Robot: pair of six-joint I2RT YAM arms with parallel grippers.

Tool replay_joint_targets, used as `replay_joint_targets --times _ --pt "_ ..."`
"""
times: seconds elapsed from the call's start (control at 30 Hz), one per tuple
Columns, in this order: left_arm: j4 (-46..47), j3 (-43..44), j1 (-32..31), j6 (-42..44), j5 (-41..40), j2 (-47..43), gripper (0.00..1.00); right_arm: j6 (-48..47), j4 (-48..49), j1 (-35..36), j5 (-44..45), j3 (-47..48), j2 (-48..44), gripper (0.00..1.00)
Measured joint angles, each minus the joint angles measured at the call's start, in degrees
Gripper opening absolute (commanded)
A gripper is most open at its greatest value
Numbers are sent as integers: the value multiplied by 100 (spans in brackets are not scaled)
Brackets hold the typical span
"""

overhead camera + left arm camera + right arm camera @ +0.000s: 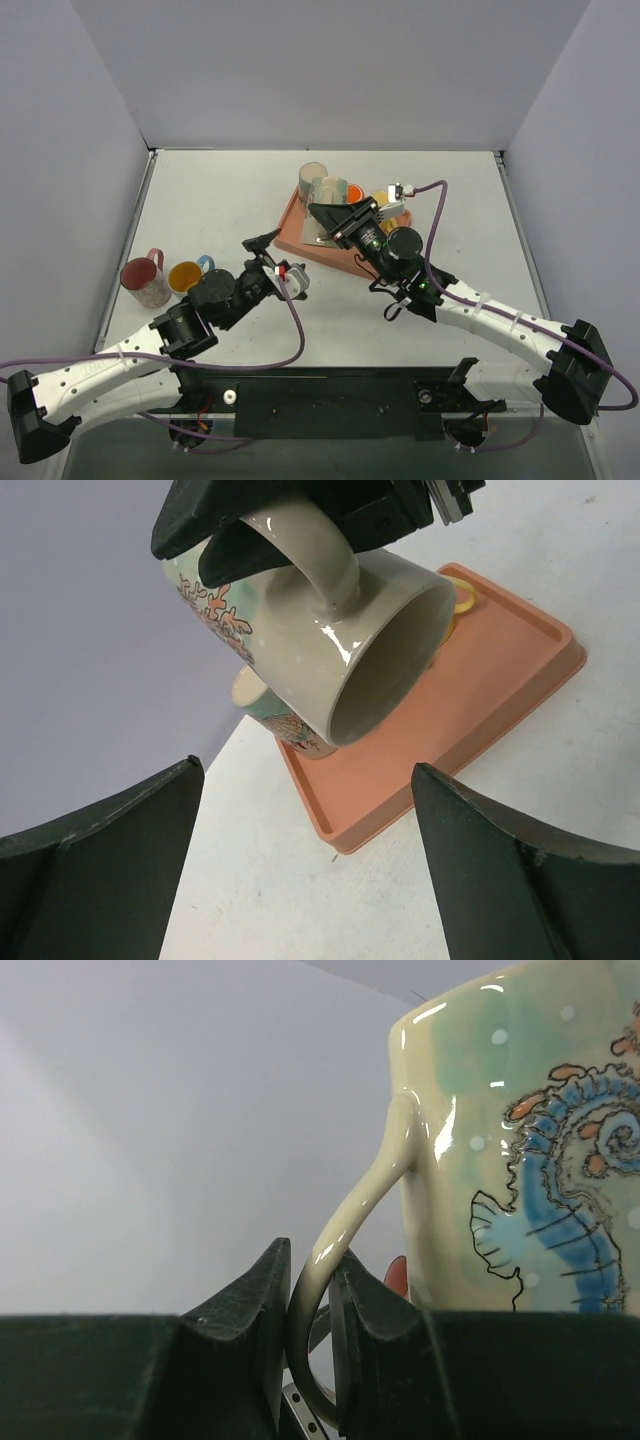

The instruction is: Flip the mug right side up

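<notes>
Next, my left gripper grabs the cream mug's open rim [318, 240] [344, 727], clear of the mug's held handle, so the mug's base stays free to set upright.
A cream mug with a blue seahorse design [530, 1160] hangs by its handle [312, 1290] in my right gripper [310, 1252], which is shut on that handle. In the left wrist view the mug [320, 640] is tilted above the orange tray [480, 690], its opening facing down and to the right. In the top view the mug [336, 189] is over the tray [296, 236], with the right gripper [325, 214] beside it. My left gripper [262, 244] is open and empty, just left of the tray over the table [308, 772].
A second patterned mug [313, 177] stands on the tray's far corner, also seen behind the held mug [285, 720]. A yellow cup [385, 198] sits on the tray's right side. A pink mug [145, 282] and an orange-lined mug [187, 275] stand at the table's left.
</notes>
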Motion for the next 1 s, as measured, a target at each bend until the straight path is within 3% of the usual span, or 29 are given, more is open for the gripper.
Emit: replay_joint_targets --times 0.13,0.33,0.4,0.5,0.53,0.6,0.8,0.83,0.9,0.97,1.0 --pt "295 0 0 -94 15 184 96 0 2 90 13 0 -9 0" --pt "822 7 0 68 -140 776 83 7 68 271 20 0 -20 0" --pt "1012 4 0 247 -229 857 60 4 76 330 20 0 -28 0" --pt "1281 4 -2 448 -341 872 34 15 96 372 33 0 -35 0" --pt "1274 2 -4 568 -365 863 20 39 157 387 87 0 -35 0" --pt "1307 4 -33 743 -387 870 0 142 278 389 199 2 -35 0" --pt "1373 133 -7 804 -588 828 0 511 439 393 404 0 -35 0" --pt "1266 179 2 765 -584 815 0 514 437 387 420 -4 -35 5" --pt "870 332 66 616 -503 802 0 511 385 356 444 -42 -55 33" --pt "238 577 212 409 -195 813 0 385 149 330 485 -109 -157 48" --pt "-190 761 326 243 -2 828 0 129 -155 306 501 -109 -225 50"
